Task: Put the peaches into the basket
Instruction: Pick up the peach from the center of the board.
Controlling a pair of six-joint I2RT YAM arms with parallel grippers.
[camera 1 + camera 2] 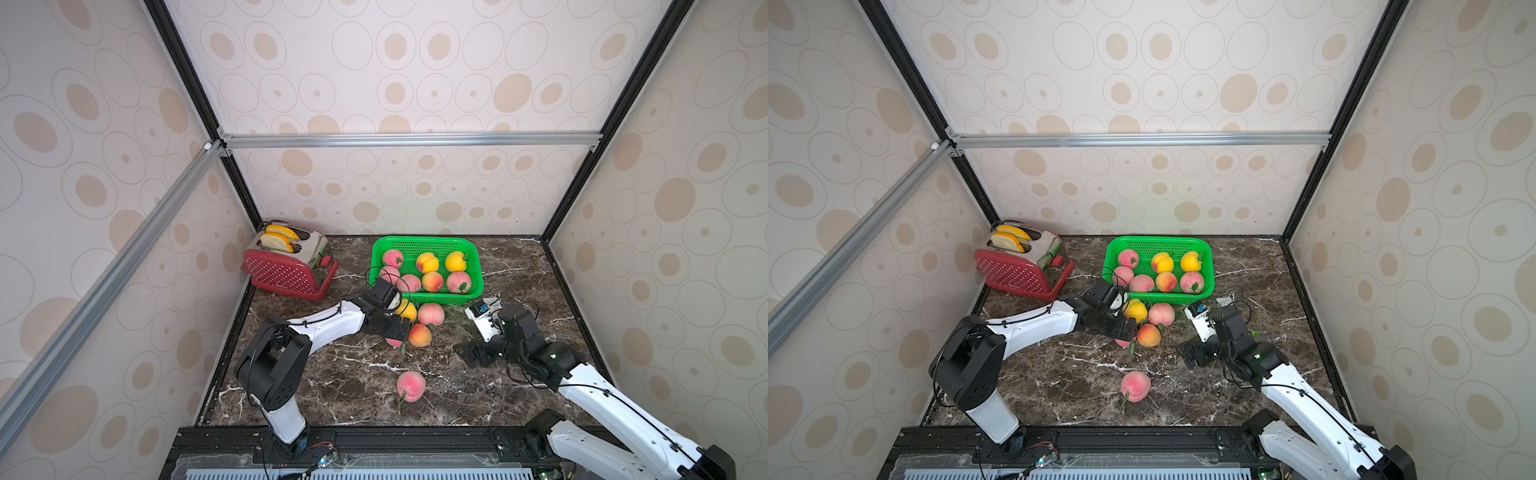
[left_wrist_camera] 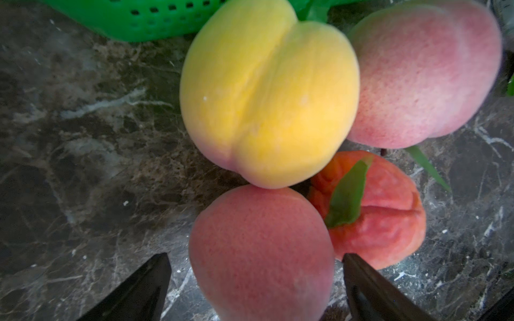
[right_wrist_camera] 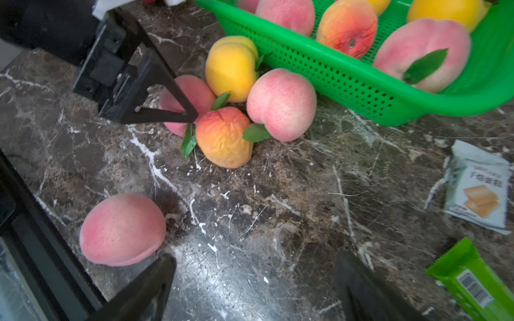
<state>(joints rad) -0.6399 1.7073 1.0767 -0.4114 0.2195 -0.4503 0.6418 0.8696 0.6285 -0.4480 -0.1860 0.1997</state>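
The pink peach would be caught if I closed now, because my fingertip reaches down beside the pink peach's side (image 1: 393, 341) (image 2: 261, 259), below the peach's top. My left gripper should close.
The green basket (image 1: 419, 240) (image 1: 1154, 240) at the back holds several peaches. Four more peaches cluster just in front of it: a yellow one (image 1: 408, 310) (image 2: 267, 97), a pink one (image 1: 431, 313), an orange-red one (image 1: 419, 335) (image 3: 224, 137), and a pink one (image 2: 261, 250) largely hidden under my left gripper (image 1: 397, 331). The left gripper (image 2: 256, 255) is open, its fingers either side of that pink peach with small gaps. A lone pink peach (image 1: 410, 386) (image 3: 122, 229) lies nearer the front. My right gripper (image 1: 469, 354) (image 3: 255, 255) is open over bare marble beside it.
A red and silver toaster (image 1: 291, 268) with bread slices stands at the back left. A white snack packet (image 3: 478, 189) and a green packet (image 3: 472, 280) lie near the basket's right front corner. Patterned walls enclose the marble table (image 1: 353, 386).
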